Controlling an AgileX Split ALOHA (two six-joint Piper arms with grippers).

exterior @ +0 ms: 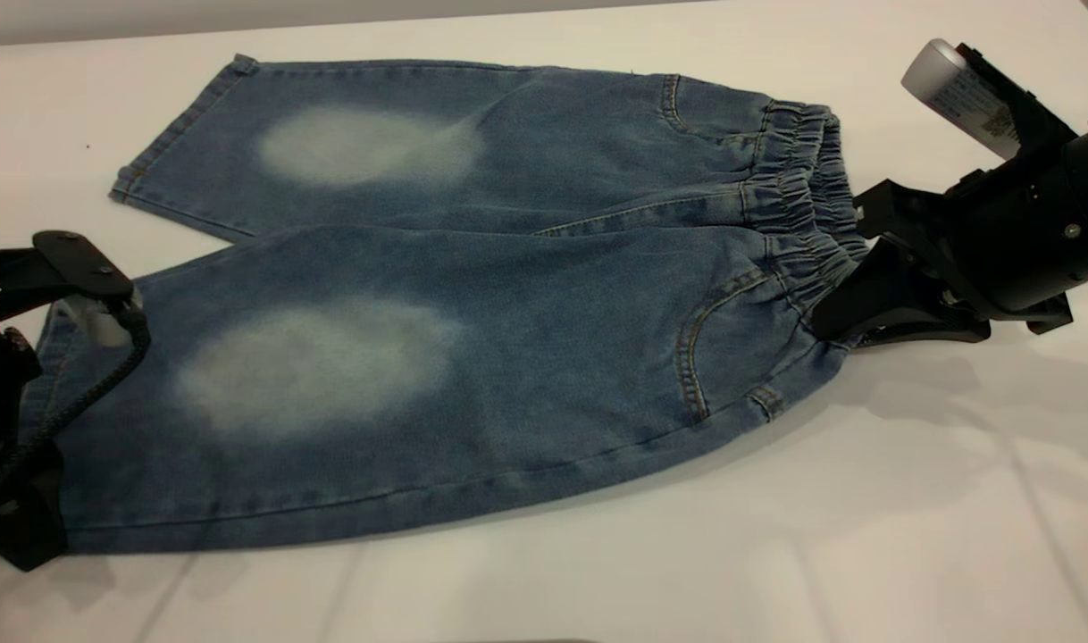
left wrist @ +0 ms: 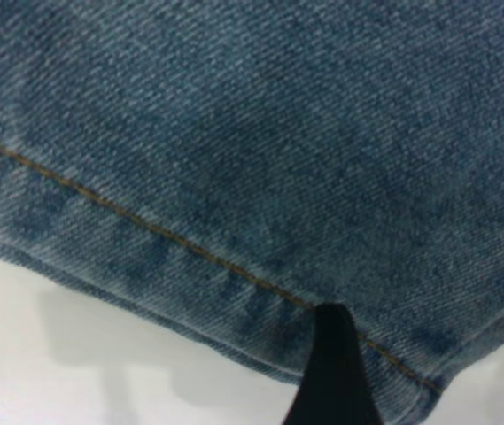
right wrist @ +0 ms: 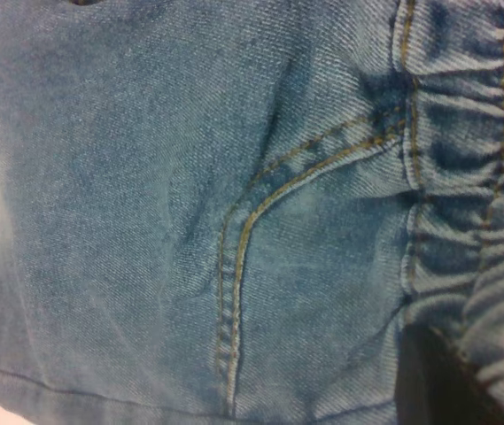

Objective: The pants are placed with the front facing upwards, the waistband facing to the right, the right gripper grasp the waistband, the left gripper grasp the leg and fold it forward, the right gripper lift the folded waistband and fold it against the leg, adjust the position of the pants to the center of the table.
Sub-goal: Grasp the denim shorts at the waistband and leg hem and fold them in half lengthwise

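I will next fold the near leg of the pants over the other leg (exterior: pixel 369 145), so my left gripper will grab that near leg by its stitched hem (exterior: pixel 49 359).
The pants (exterior: pixel 472 295) lie flat and face up on the table (exterior: pixel 866 536), with the waistband (exterior: pixel 803 179) to the right. My right gripper (exterior: pixel 852 259) sits at the near half of the waistband, shut on its ruffled edge. In the right wrist view the gathered band (right wrist: pixel 473 221) bulges over one dark finger (right wrist: pixel 424 381). My left gripper (exterior: pixel 57 402) is at the hem of the near leg (exterior: pixel 312 375) and is shut on it. One black finger (left wrist: pixel 331 372) rests on the hem's stitched edge (left wrist: pixel 189 257) close to its near corner. Its other finger is out of view.
The far leg (exterior: pixel 356 143) lies spread toward the back left. White tabletop runs along the front and to the right behind my right arm (exterior: pixel 1026 223).
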